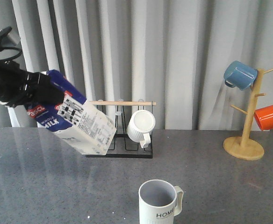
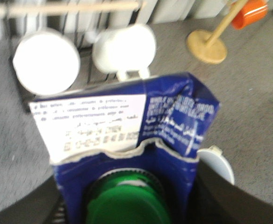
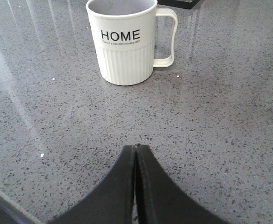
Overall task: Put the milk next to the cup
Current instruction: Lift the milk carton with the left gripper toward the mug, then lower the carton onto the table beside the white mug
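Note:
The milk stays in my left gripper for now, which should first go down about 14 cm and about 7 cm toward the cup before it lets go. The carton's lower edge hangs high above the table beside the cup, so if I opened now, it would drop.
The milk, a blue-and-white carton, hangs tilted in the air at the left, its base pointing down to the right above the table. My left gripper is shut on its top end. In the left wrist view the milk fills the middle, green cap nearest the camera, between the dark fingers. The cup, a pale ribbed mug lettered "HOME", stands at the front centre of the table. It also shows in the right wrist view. My right gripper is shut and empty, low over the table in front of the cup.
A black rack with a wooden bar holds a white mug behind the milk. A second white mug shows in the left wrist view. A wooden mug tree at the right carries a blue mug and an orange mug.

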Controlling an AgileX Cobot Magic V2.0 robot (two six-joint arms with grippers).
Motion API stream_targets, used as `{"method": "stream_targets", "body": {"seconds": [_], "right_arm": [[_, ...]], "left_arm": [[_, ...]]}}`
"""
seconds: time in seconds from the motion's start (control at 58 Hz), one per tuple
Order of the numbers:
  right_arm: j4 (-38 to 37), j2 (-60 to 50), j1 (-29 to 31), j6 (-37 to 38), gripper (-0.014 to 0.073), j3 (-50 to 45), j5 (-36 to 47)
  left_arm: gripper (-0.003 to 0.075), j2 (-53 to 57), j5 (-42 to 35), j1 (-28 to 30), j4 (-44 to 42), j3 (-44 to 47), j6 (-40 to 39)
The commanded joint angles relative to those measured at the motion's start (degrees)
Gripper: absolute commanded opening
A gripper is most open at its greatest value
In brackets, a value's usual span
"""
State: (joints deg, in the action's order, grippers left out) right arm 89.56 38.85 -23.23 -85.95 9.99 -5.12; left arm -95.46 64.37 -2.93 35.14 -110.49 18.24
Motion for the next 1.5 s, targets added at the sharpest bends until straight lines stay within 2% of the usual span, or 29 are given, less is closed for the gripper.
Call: {"method": "stream_targets", "body": {"seconds": [0.0, 0.173, 0.345, 0.725, 0.897, 1.19, 1.484], "right_arm": [[0.4, -0.2, 0.0, -0.5, -0.0008, 2.0, -0.7], [0.4, -0.2, 0.0, -0.5, -0.0008, 2.0, -0.7], [0.4, -0.2, 0.0, -0.5, -0.0008, 2.0, -0.8], [0.4, -0.2, 0.0, -0.5, -0.0008, 2.0, -1.9], [0.4, -0.2, 0.0, -0.5, -0.0008, 2.0, -2.1], [0.4, -0.2, 0.0, -0.5, -0.0008, 2.0, -2.0], [0.4, -0.2, 0.0, -0.5, -0.0008, 2.0, -2.0]], "left_arm": [[-0.0008, 1.3, -2.7, -3.4, 0.9, -5.3, -1.0], [-0.0008, -1.9, -1.0, -8.9, -7.4, -8.6, -5.9], [-0.0008, -5.1, 0.1, -11.7, -11.6, -8.6, -8.5], [-0.0008, -12.0, 7.2, -13.9, -13.9, -8.6, -10.8], [-0.0008, -13.6, 7.4, -13.9, -15.0, -8.6, -11.6], [0.0130, -14.7, 7.4, -13.9, -14.8, -8.6, -11.6], [0.0366, -14.7, 7.4, -13.9, -13.0, -8.6, -11.6]]}}
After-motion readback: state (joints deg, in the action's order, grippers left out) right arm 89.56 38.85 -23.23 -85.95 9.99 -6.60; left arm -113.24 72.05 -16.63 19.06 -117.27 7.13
